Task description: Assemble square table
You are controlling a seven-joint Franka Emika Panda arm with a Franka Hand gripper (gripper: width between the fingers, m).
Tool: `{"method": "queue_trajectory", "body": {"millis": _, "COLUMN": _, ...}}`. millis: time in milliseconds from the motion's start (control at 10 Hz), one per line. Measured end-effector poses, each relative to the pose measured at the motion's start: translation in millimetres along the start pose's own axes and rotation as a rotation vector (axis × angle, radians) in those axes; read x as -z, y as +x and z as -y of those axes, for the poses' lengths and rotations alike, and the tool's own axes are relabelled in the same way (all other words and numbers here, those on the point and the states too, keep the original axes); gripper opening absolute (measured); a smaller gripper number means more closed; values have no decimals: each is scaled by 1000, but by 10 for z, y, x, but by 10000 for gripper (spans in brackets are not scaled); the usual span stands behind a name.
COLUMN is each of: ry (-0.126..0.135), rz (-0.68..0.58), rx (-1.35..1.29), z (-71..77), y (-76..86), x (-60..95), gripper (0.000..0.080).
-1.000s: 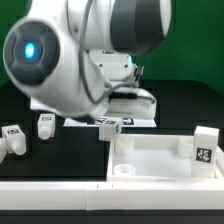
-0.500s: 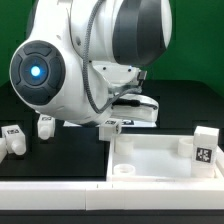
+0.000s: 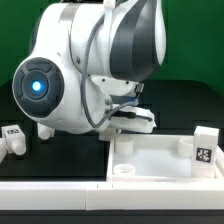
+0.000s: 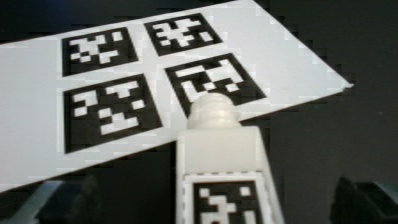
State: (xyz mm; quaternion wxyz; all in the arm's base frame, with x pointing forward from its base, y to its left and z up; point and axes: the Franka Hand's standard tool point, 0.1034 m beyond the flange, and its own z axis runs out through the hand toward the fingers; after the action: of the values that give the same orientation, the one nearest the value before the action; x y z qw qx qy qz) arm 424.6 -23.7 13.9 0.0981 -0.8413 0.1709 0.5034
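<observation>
My gripper closes on the tagged leg next, since its open fingers reach down beside both sides of that leg in the wrist view.
The square table top [image 3: 150, 162] is a white tray with a raised rim, lying at the front right of the exterior view. In the wrist view a white leg [image 4: 221, 165] with a tag lies between my fingers, its round tip towards the marker board [image 4: 54, 110]. My gripper [image 4: 210, 200] is open, and the dark fingers [image 4: 54, 203] stand well apart from the leg on both sides. In the exterior view the gripper [image 3: 125, 120] is low by the tray's back left corner and hides that leg.
A tagged leg [image 3: 205, 148] stands at the tray's right end. Another leg [image 3: 12, 138] lies at the exterior view's left, and one more [image 3: 45, 132] shows partly behind the arm. A long white bar [image 3: 50, 190] runs along the front.
The arm has swung lower. It now covers the leg by the tray's back left corner and the upper part of the second leg from the left.
</observation>
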Motion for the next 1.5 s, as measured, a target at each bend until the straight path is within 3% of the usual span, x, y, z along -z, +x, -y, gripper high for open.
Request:
{"method": "queue_trajectory", "body": {"millis": 200, "ry": 0, "rz": 0, "rx": -1, "z": -3, "y": -1, "x": -1, "gripper": 648}}
{"method": "queue_trajectory", "body": {"millis": 400, "ry": 1, "rz": 0, "rx": -2, "z": -8, "y": 0, "x": 0, "gripper": 385}}
{"method": "queue_trajectory", "body": {"millis": 500, "ry": 2, "rz": 0, "rx": -2, "z": -9, "y": 0, "x": 1, "gripper": 385}}
{"method": "queue_trajectory", "body": {"millis": 600, "ry": 2, "rz": -3, "rx": -2, "z": -10, "y": 2, "x": 6, "gripper": 281}}
{"method": "queue_trajectory", "body": {"millis": 700, "ry": 2, "rz": -22, "rx": 2, "z": 4, "y": 3, "x": 41, "gripper": 281}}
{"method": "queue_trajectory", "body": {"millis": 800, "ry": 4, "rz": -6, "rx": 16, "z": 55, "y": -138, "x": 160, "gripper": 281}}
{"method": "queue_trajectory", "body": {"millis": 900, "ry": 7, "rz": -17, "rx": 35, "z": 131, "y": -279, "x": 386, "gripper": 281}}
{"method": "queue_trajectory", "body": {"millis": 1100, "ry": 22, "rz": -183, "rx": 94, "z": 354, "y": -598, "x": 900, "gripper": 281}}
{"method": "queue_trajectory", "body": {"millis": 1200, "ry": -3, "rz": -271, "rx": 125, "z": 457, "y": -711, "x": 1089, "gripper": 281}}
{"method": "queue_trajectory", "body": {"millis": 1300, "ry": -62, "rz": -383, "rx": 147, "z": 523, "y": -685, "x": 1145, "gripper": 281}}
{"method": "queue_trajectory", "body": {"millis": 1500, "ry": -47, "rz": -531, "rx": 162, "z": 575, "y": -638, "x": 1170, "gripper": 282}}
